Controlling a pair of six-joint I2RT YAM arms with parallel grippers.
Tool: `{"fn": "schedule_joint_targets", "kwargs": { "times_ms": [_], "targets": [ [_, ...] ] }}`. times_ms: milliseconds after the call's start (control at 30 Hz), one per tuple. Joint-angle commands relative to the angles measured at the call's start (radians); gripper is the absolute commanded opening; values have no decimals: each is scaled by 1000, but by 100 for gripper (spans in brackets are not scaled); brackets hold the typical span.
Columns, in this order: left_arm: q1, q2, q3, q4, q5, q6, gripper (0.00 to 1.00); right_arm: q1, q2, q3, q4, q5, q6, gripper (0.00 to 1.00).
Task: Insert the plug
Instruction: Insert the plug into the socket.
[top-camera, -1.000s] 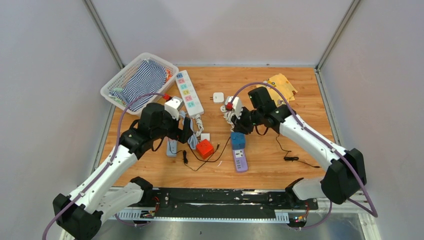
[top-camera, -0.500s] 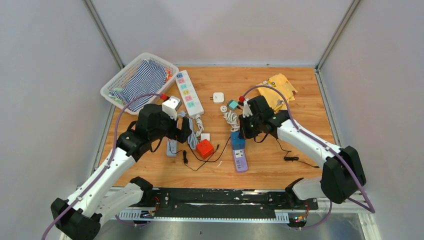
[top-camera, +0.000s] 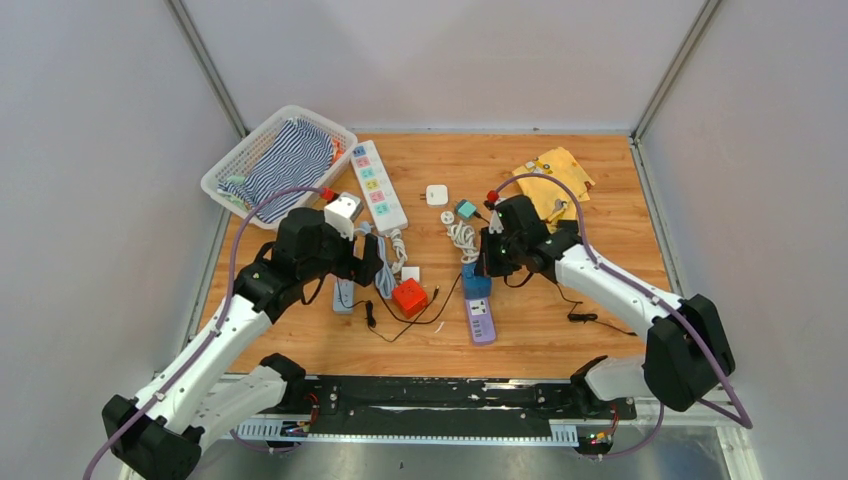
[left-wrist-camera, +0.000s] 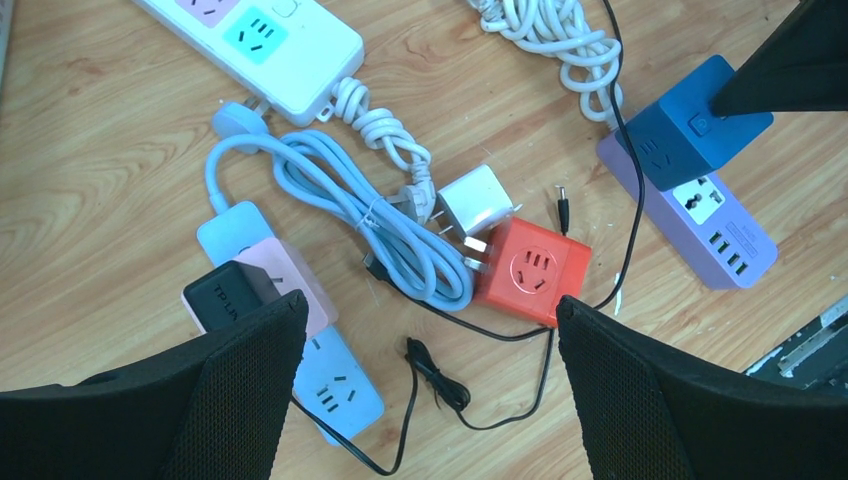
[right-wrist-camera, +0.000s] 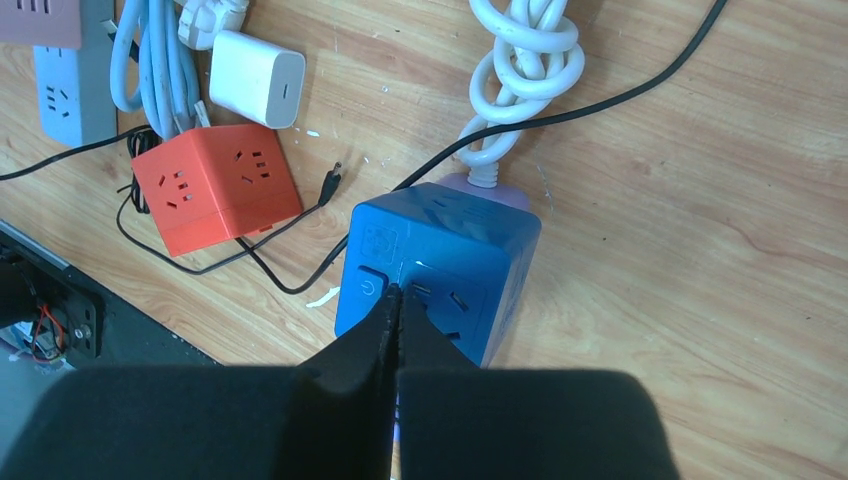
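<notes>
My left gripper grabs the thin black cable along its middle (top-camera: 444, 306) (left-wrist-camera: 627, 261) next, to leave the teal plug free for my right gripper to insert.
A blue cube socket (top-camera: 476, 281) sits plugged on the far end of a purple power strip (top-camera: 481, 321). My right gripper (right-wrist-camera: 395, 292) is shut and empty, its tips touching or just above the top face of the blue cube (right-wrist-camera: 450, 250) beside its power button. My left gripper (left-wrist-camera: 430, 303) is open and empty above the table, over a thin black cable. A red cube socket (left-wrist-camera: 530, 270) and a white charger (left-wrist-camera: 477, 200) lie just beyond it. A black adapter (left-wrist-camera: 235, 293) sits in a pink and light-blue strip (left-wrist-camera: 335, 385) by my left finger.
A white basket (top-camera: 232, 163) with striped cloth stands at the back left, next to a long white power strip (top-camera: 378, 187). A coiled white cable (right-wrist-camera: 520, 70), a white adapter (top-camera: 436, 194), a teal plug (top-camera: 466, 209), yellow cloth (top-camera: 560, 170) and a loose black cable (top-camera: 590, 318) lie around.
My right gripper has swung from over the coiled white cable toward me and down onto the blue cube. The left arm has barely moved.
</notes>
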Motion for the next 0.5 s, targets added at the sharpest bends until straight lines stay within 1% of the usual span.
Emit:
{"fn": "schedule_joint_targets", "kwargs": {
  "times_ms": [0,100,167,267,367,467],
  "targets": [
    [4,7,-1,-2,2,-15,95,6,25,-89,-144,130,9,0],
    [3,8,-2,11,20,-30,95,7,19,-93,-125,90,-3,0],
    [3,19,-5,34,55,-59,95,6,3,-68,-123,69,-12,0],
    [3,62,-4,89,158,-113,93,6,-54,-15,-123,68,-18,19],
    [1,129,-1,158,247,-178,88,5,-119,39,-125,78,-36,45],
    [-39,192,4,228,247,-215,84,5,-171,57,-123,89,-57,65]
  ]
}}
